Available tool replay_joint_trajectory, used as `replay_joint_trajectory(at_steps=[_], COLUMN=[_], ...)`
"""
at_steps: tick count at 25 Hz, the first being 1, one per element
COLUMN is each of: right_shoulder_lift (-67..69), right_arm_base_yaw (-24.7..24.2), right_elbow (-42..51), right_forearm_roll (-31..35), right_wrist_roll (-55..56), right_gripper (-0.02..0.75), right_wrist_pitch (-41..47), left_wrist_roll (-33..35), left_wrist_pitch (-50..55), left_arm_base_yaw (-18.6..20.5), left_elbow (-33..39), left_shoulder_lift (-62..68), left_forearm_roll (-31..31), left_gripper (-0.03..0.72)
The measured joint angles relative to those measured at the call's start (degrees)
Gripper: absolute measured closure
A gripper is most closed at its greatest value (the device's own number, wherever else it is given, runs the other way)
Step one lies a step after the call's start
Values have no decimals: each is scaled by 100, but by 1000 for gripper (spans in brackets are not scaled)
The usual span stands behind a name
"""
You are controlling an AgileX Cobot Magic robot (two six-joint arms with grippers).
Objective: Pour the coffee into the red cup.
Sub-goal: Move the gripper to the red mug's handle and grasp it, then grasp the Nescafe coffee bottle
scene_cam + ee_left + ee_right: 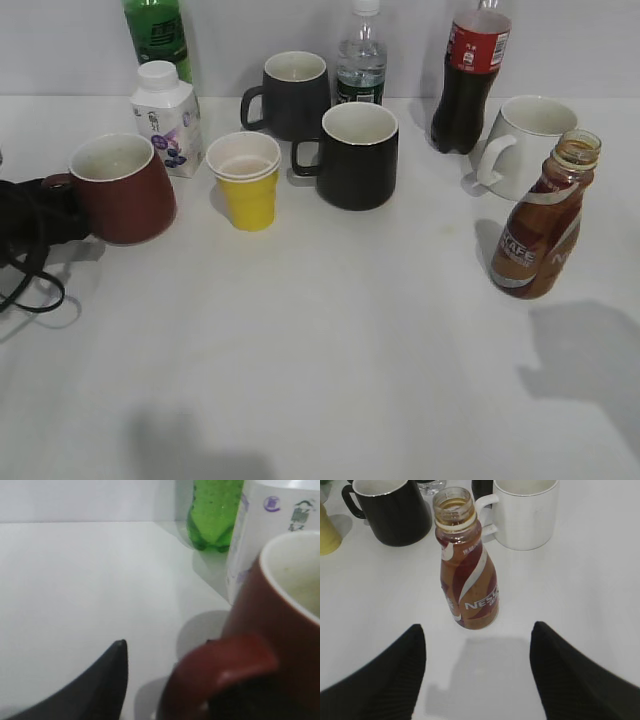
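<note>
The left gripper takes hold of the loop handle of the red cup (122, 190) next, to keep the cup steady for the coffee.
The red cup (122, 190) stands upright at the table's left; its white inside looks empty. In the left wrist view the red cup (280, 630) fills the right side. My left gripper (40, 215) (165, 645) is open at its loop handle (220, 672): one finger is apart to the left, the other mostly hidden behind the handle. The coffee bottle (543, 220) (467, 575) stands uncapped at the right, holding brown liquid. My right gripper (477, 640) is open and empty, just short of the bottle. It is outside the exterior view.
Behind the red cup stand a white carton (167, 118) and a green bottle (157, 35). A yellow paper cup (246, 182), two black mugs (358, 155) (292, 92), a water bottle (361, 60), a cola bottle (470, 75) and a white mug (525, 140) stand along the back.
</note>
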Motion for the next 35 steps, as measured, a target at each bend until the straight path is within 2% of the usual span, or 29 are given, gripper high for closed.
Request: replay_joint_trajectory(at_steps=[6, 8, 14, 17, 23, 29, 35], right_shoulder_lift=[0, 0, 59, 300, 1285, 2315, 2991], right_arm_base_yaw=[0, 0, 0, 0, 0, 48, 54], right_elbow=[0, 0, 0, 0, 0, 0, 0], right_forearm_roll=[11, 11, 29, 179, 784, 810, 810], right_wrist_roll=[0, -6, -371, -485, -514, -523, -528], right_gripper=[248, 249, 251, 237, 136, 129, 129], right_wrist_pitch=[0, 0, -11, -117, -346, -1267, -1858], left_wrist_roll=[0, 0, 37, 44, 91, 91, 91], left_wrist_pitch=[-39, -41, 31, 73, 224, 250, 750], left_arm_base_yaw=[0, 0, 0, 0, 0, 0, 0], left_elbow=[-349, -447, -649, -650, -324, 201, 737], left_shoulder_lift=[312, 373, 433, 405, -308, -1284, -2187], left_forearm_roll=[48, 134, 196, 196, 196, 196, 397], left_gripper=[343, 393, 617, 617, 617, 617, 618])
